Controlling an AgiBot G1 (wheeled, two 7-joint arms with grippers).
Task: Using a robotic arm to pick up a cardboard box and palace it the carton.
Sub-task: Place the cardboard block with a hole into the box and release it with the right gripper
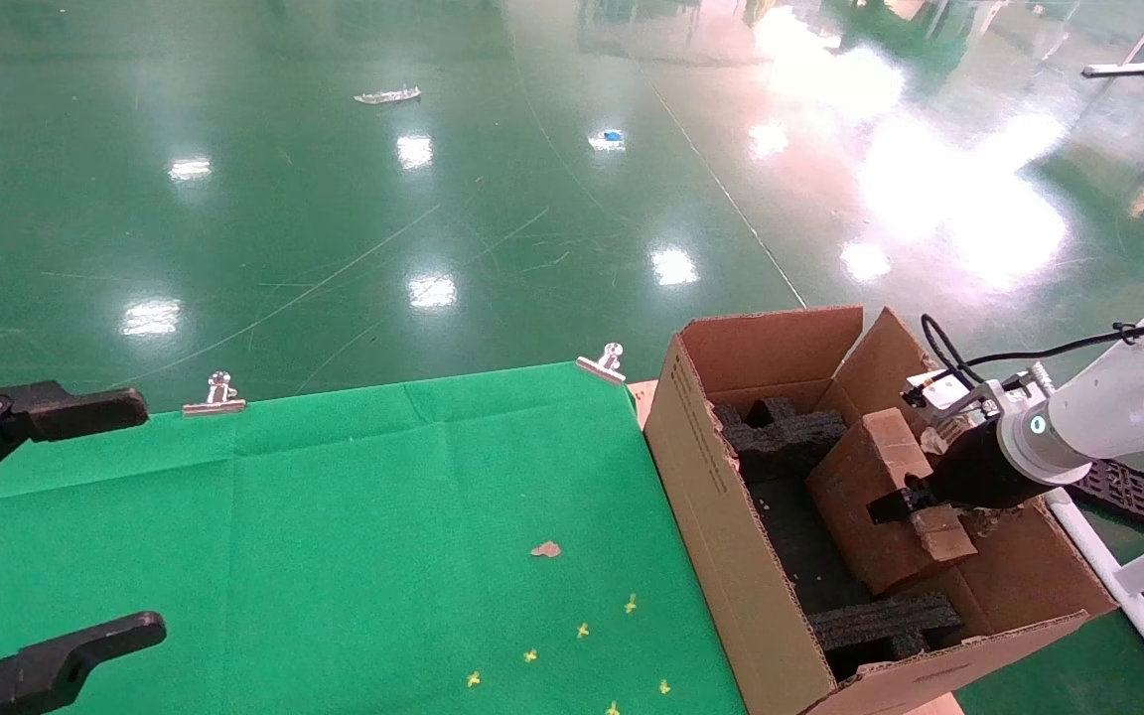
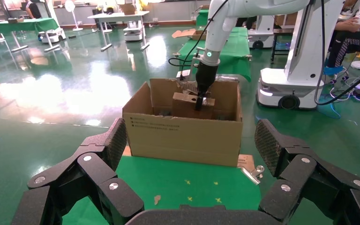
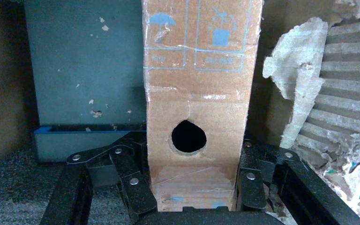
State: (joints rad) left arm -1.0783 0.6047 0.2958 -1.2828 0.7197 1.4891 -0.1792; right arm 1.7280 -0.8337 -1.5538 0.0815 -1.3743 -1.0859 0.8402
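Observation:
My right gripper lets go of the box now, since the lower edge of the cardboard box (image 1: 865,497) sits down inside the carton between the foam blocks.
The white robotic arm (image 1: 1128,397) reaches in from the right over the large brown carton (image 1: 721,497). Its right gripper (image 1: 915,506) is down inside the carton, shut on the small cardboard box (image 1: 865,497), which sits tilted between two black foam blocks (image 1: 781,427). In the right wrist view the fingers (image 3: 131,183) press both sides of the cardboard box (image 3: 197,93), just below its round hole. Whether the box rests on the carton floor I cannot tell. My left gripper (image 1: 95,526) hangs open and empty at the table's far left, facing the carton (image 2: 183,138).
A green cloth (image 1: 334,516) covers the table, held by two metal clips (image 1: 214,397) at its far edge. A cardboard scrap (image 1: 545,548) and small yellow marks lie on it. A torn, ragged carton flap (image 3: 300,79) stands beside the held box. A black tray (image 1: 1128,492) lies right of the carton.

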